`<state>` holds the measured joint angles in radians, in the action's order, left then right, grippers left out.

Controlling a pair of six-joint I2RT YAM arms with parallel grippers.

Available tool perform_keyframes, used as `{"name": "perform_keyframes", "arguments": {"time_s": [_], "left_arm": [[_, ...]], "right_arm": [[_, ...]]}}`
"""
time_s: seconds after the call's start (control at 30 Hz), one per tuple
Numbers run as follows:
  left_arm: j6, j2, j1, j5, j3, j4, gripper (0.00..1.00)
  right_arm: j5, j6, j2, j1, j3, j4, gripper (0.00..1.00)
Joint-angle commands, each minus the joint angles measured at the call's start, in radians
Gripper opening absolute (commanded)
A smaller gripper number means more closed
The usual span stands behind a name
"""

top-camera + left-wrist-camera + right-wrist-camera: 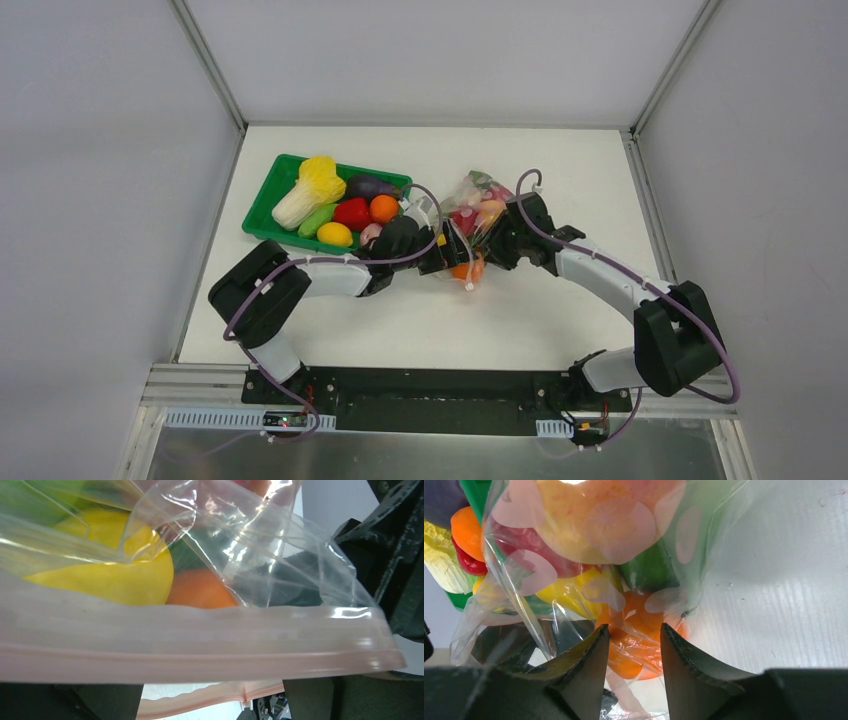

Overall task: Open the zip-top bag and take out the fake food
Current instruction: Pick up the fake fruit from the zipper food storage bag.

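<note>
The robot's left gripper will next take hold of the orange fruit [202,592] across its sides, at the end of the fruit facing the zip strip [200,645], to take the fruit out.
The clear zip-top bag [478,200] lies mid-table, full of fake food. My left gripper [447,255] and right gripper [492,243] meet at its near end, by an orange fruit [468,268]. In the left wrist view the pink zip strip [200,645] runs across the frame over my wide-open left gripper [212,690]. A yellow fruit [115,570] and an orange fruit [197,590] show behind the film. In the right wrist view my right gripper [634,630] stands partly open. Its fingertips [601,637] flank the bagged orange fruit [639,645], with film between them.
A green tray [262,200] at the left holds a napa cabbage [312,188], an eggplant [370,186], a red pepper [352,212] and other produce. It stands close to my left arm. White walls enclose the table on three sides.
</note>
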<state>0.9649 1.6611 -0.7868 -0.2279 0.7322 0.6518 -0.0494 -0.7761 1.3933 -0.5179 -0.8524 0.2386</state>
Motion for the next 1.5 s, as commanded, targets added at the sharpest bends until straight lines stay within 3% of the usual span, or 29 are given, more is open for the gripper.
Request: {"name": "perform_keyframes", "arguments": {"time_s": [0.0,0.23,0.57,0.83,0.9,1.07,1.2,1.27,1.47], "left_arm": [[-0.031,0.011,-0.018,0.018,0.055,-0.077,0.91],[-0.077,0.001,-0.02,0.062,0.08,-0.284,0.91],[-0.089,0.023,-0.022,-0.013,0.062,-0.206,0.72],[-0.112,0.079,-0.031,-0.048,0.096,-0.22,0.75],[-0.114,0.077,-0.032,-0.053,0.094,-0.216,0.69],[-0.166,0.004,-0.032,-0.05,0.101,-0.289,0.39],[-0.217,-0.069,-0.032,-0.039,0.111,-0.395,0.04],[-0.237,-0.105,-0.032,-0.037,0.112,-0.44,0.0],[-0.306,-0.203,-0.032,-0.01,0.162,-0.677,0.0]], "right_arm": [[-0.037,-0.037,0.004,-0.031,0.025,-0.027,0.44],[-0.026,-0.046,-0.001,-0.03,0.04,-0.023,0.44],[0.031,-0.067,-0.029,-0.031,0.097,-0.014,0.42],[0.014,-0.084,-0.035,-0.033,0.135,-0.034,0.41],[0.022,-0.087,-0.04,-0.033,0.139,-0.033,0.41],[0.043,-0.095,-0.053,-0.032,0.15,-0.027,0.41],[0.043,-0.098,-0.062,-0.032,0.159,-0.025,0.41],[0.073,-0.098,-0.072,-0.032,0.16,-0.02,0.41],[0.116,-0.082,-0.109,-0.032,0.161,0.012,0.42]]}}
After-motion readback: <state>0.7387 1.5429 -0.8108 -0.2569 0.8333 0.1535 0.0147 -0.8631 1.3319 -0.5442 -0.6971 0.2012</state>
